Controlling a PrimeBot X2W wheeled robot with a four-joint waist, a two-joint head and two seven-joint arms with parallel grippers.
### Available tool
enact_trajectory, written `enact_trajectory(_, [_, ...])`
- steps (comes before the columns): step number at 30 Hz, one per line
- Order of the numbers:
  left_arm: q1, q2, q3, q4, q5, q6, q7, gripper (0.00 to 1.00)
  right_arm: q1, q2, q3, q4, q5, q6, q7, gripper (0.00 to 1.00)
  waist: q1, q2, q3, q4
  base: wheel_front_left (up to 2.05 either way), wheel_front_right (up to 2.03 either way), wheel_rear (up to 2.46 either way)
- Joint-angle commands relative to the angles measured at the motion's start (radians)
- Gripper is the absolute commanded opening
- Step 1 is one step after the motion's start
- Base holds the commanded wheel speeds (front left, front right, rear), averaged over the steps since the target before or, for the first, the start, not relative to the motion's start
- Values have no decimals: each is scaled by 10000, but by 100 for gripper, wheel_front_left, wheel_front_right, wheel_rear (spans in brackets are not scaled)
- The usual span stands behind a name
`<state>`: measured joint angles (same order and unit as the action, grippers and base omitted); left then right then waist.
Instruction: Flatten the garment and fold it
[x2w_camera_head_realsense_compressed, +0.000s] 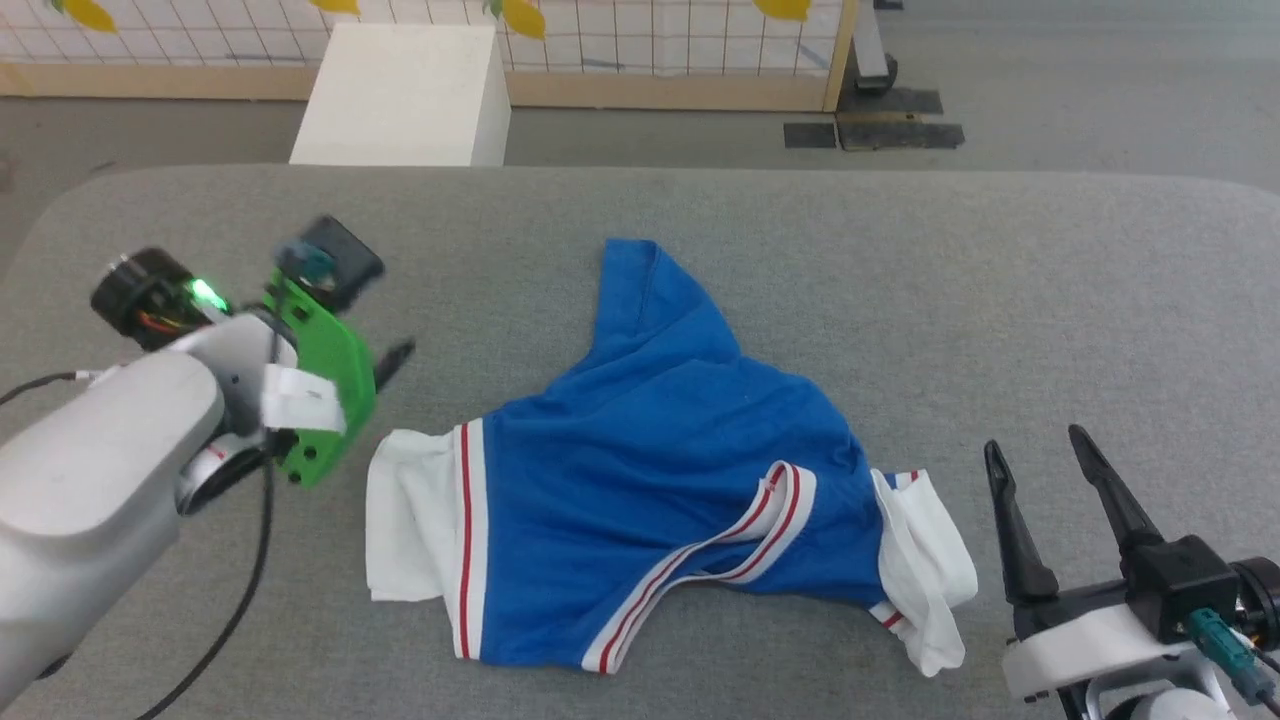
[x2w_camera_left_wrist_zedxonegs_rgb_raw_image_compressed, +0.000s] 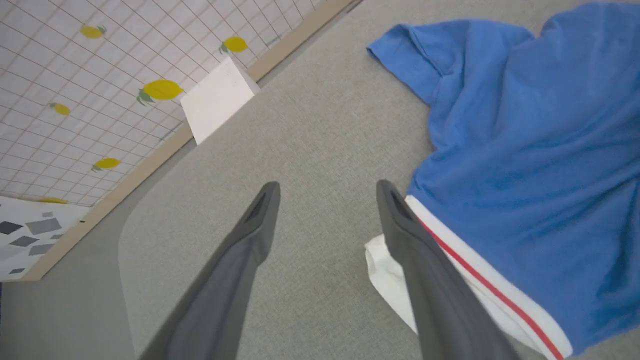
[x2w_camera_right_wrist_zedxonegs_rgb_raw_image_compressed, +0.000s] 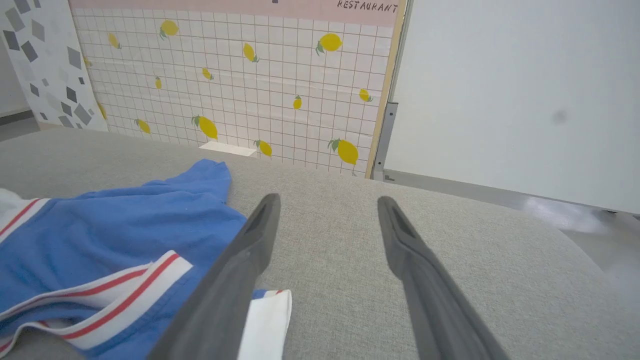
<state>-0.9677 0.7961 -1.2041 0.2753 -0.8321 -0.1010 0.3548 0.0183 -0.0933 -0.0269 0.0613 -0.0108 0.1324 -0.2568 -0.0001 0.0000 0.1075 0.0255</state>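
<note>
My right gripper grabs the bunched white sleeve by its outer end (x2w_camera_head_realsense_compressed: 960, 586) next, to flatten the sleeve.
The garment (x2w_camera_head_realsense_compressed: 660, 450) lies crumpled on the grey table, royal blue with white sleeves and red-and-white striped trim (x2w_camera_head_realsense_compressed: 720, 560). One blue corner points toward the far edge. Its left white sleeve (x2w_camera_head_realsense_compressed: 405, 520) lies flat, and the right sleeve (x2w_camera_head_realsense_compressed: 925, 560) is bunched. My left gripper (x2w_camera_head_realsense_compressed: 385, 365) hovers just left of the garment, open and empty. In the left wrist view its fingers (x2w_camera_left_wrist_zedxonegs_rgb_raw_image_compressed: 250, 235) stand wide apart over bare table beside the garment (x2w_camera_left_wrist_zedxonegs_rgb_raw_image_compressed: 520, 150). My right gripper (x2w_camera_head_realsense_compressed: 1033, 440) stands open and empty to the right of the bunched sleeve. The right wrist view has the garment (x2w_camera_right_wrist_zedxonegs_rgb_raw_image_compressed: 125, 220) to the gripper's left.
The grey padded table (x2w_camera_head_realsense_compressed: 900, 280) has bare cloth around the garment on all sides. Beyond its far edge stand a white box (x2w_camera_head_realsense_compressed: 405, 95) and a tiled partition with lemon prints (x2w_camera_head_realsense_compressed: 650, 40). Dark mats (x2w_camera_head_realsense_compressed: 870, 130) lie on the floor at the back right.
</note>
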Motion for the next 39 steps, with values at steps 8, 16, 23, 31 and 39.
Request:
enact_trajectory(8, [2050, -21, 1697, 0, 584, 3347, -5625, 100, 681, -1125, 936, -443, -335, -17, 520, 100, 1, 0, -479, 298, 0, 0, 0])
enact_trajectory(16, [4770, -489, 4388, -2426, 2418, 5945, -6161, 100, 873, -3976, 3113, -1947, 1492, -17, 4154, 100, 1, 0, -404, 659, 0, 0, 0])
enact_trajectory(23, [7404, -1897, 6867, -3883, 4044, 6254, -6164, 100, 621, -6096, 4062, -3402, 3572, -17, 7464, 100, 1, 0, -155, 898, 0, 0, 0])
enact_trajectory(31, [8885, -3799, 8982, -3994, 5408, 5188, -6165, 100, 357, -6597, 4527, -3437, 4805, -17, 9111, 100, 1, 0, 362, 1373, 0, 0, 0])
enact_trajectory(39, [9403, -5222, 10160, -3860, 6427, 4153, -6165, 100, -281, -6373, 5300, -2001, 5349, -17, 8999, 100, 1, 0, 801, 1847, 0, 0, 0])
